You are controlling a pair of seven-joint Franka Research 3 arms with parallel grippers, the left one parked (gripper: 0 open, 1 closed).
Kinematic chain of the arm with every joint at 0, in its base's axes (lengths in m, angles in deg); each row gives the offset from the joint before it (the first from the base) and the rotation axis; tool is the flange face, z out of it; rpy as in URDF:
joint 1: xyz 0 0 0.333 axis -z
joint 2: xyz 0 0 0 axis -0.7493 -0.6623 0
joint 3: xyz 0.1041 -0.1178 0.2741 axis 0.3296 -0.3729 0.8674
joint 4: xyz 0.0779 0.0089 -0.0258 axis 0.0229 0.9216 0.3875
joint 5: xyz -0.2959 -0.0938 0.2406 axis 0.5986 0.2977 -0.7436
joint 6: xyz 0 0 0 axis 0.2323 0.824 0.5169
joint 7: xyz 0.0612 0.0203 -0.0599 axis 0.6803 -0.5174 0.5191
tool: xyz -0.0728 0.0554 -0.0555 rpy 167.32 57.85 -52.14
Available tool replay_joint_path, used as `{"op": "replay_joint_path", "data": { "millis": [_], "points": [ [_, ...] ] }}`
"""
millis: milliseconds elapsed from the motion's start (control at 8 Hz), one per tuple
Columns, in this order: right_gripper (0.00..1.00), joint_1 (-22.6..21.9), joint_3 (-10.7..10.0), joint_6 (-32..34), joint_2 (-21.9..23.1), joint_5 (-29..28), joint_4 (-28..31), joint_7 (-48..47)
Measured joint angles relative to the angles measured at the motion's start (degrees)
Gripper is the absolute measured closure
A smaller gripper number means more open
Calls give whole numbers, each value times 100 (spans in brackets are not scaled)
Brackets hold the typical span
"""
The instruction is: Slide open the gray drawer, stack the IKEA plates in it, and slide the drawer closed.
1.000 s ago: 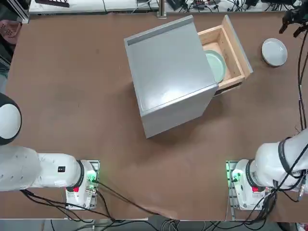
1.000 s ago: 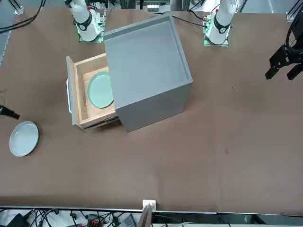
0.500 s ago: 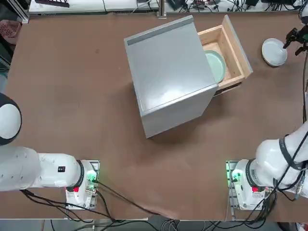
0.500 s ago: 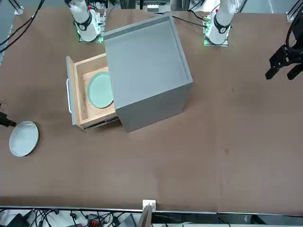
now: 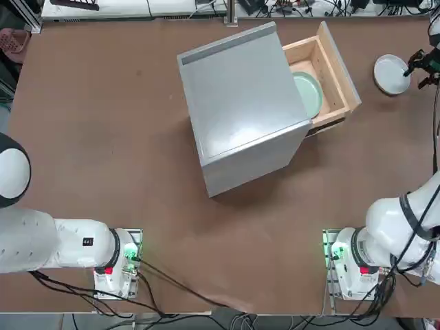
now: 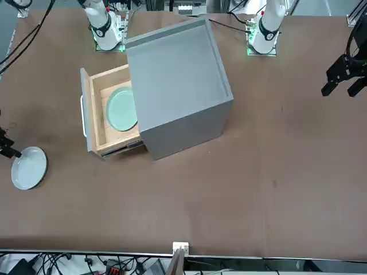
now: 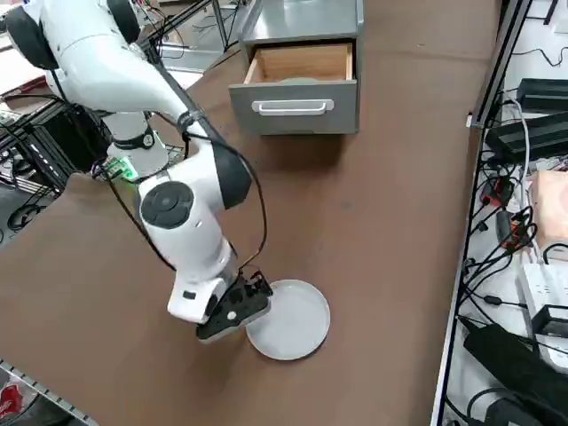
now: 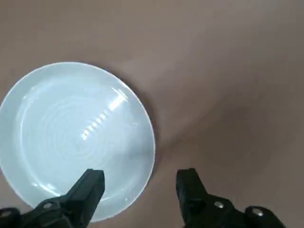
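I should stack the white plate (image 8: 76, 137) in the gray drawer, so I should grab it by its rim (image 8: 132, 202) with my right gripper next.
The gray drawer (image 5: 342, 72) (image 6: 86, 114) (image 7: 297, 106) stands pulled out of the gray cabinet (image 5: 240, 103) (image 6: 178, 86). A mint green plate (image 5: 309, 93) (image 6: 121, 109) lies flat inside it, partly under the cabinet's top. The white plate (image 5: 392, 74) (image 6: 28, 167) (image 7: 288, 319) (image 8: 76, 137) rests on the table beyond the drawer's front. My right gripper (image 5: 421, 69) (image 6: 4, 146) (image 7: 244, 306) (image 8: 140, 176) hangs open low at that plate's edge. One finger (image 8: 90, 183) is over the plate's inside, the other finger (image 8: 187, 183) is over bare table, and the rim lies between them.
The brown table (image 5: 103, 137) ends close to the white plate's outer side. Past that edge lie cables and boxes (image 7: 532, 133). My right arm's base (image 5: 354, 265) stands at the near side.
My right gripper has come toward the white plate and dropped to its rim. Plates, drawer and cabinet have not moved.
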Motion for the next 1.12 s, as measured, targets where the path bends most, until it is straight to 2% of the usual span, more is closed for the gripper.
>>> {"op": "replay_joint_path", "data": {
  "millis": [625, 1125],
  "points": [
    [11, 12, 21, -535, -353, -146, -1, -33],
    [19, 87, 20, -595, -462, -148, -1, -31]
  ]
}}
